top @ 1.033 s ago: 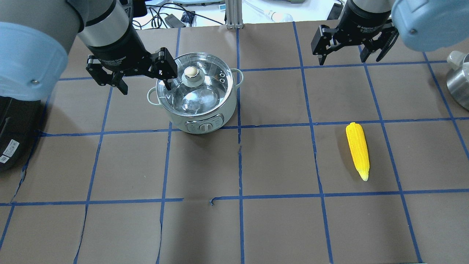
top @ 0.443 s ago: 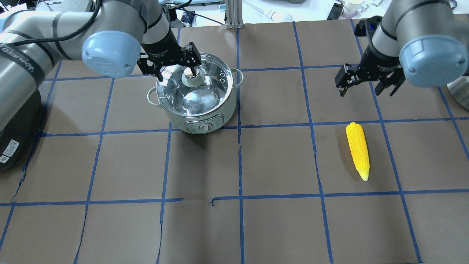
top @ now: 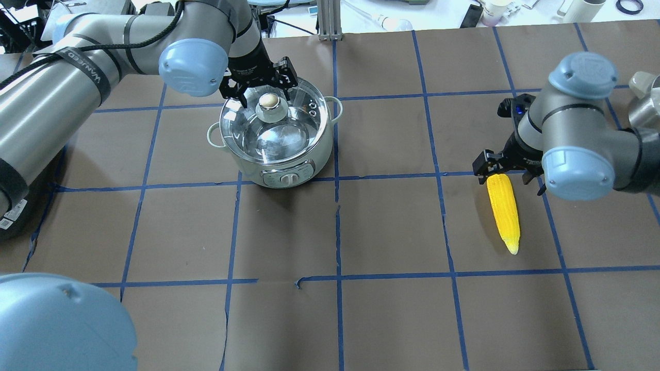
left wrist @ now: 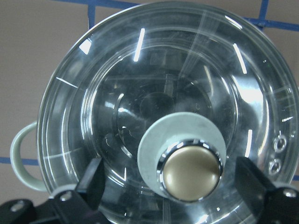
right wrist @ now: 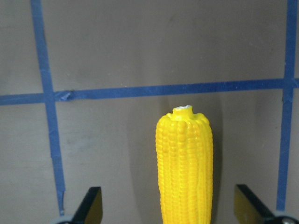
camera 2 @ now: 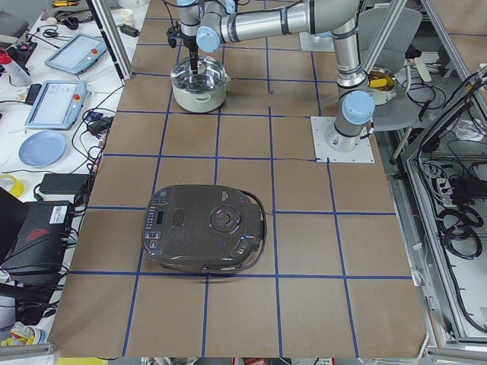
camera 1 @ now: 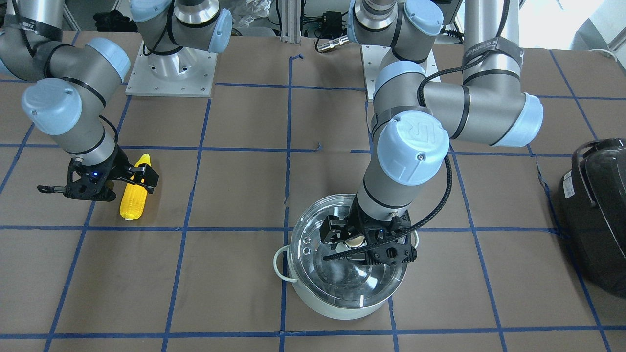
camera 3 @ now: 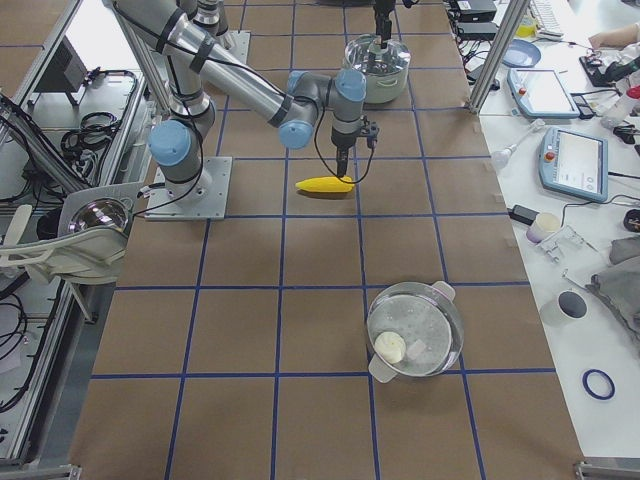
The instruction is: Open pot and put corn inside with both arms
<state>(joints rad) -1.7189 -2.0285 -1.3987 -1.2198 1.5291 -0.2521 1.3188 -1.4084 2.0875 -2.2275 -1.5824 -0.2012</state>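
Note:
My right gripper grabs the yellow corn around its middle (camera 1: 135, 193) next, to put the corn inside the pot (camera 1: 320, 293).
The pot (top: 289, 172) stands at the back left with its glass lid (top: 278, 134) on. My left gripper (top: 259, 91) is open and low over the lid, one finger on each side of the metal knob (top: 269, 102). The left wrist view shows the knob (left wrist: 191, 171) between the open fingers (left wrist: 91, 184). The yellow corn (top: 504, 211) lies flat on the right. My right gripper (top: 508, 172) is open and straddles the corn's thick end. The right wrist view shows the corn (right wrist: 184, 163) centred between the fingers (right wrist: 91, 203). Nothing is gripped.
A large black appliance (camera 1: 596, 215) sits on the table's left end. A second steel pot without a lid (camera 3: 415, 330) stands at the right end, behind my right arm. The table is brown paper with a blue tape grid (top: 337, 232).
Both arms came down. My left gripper moved right and now straddles the lid knob. My right gripper moved towards the robot and now straddles the corn's thick end.

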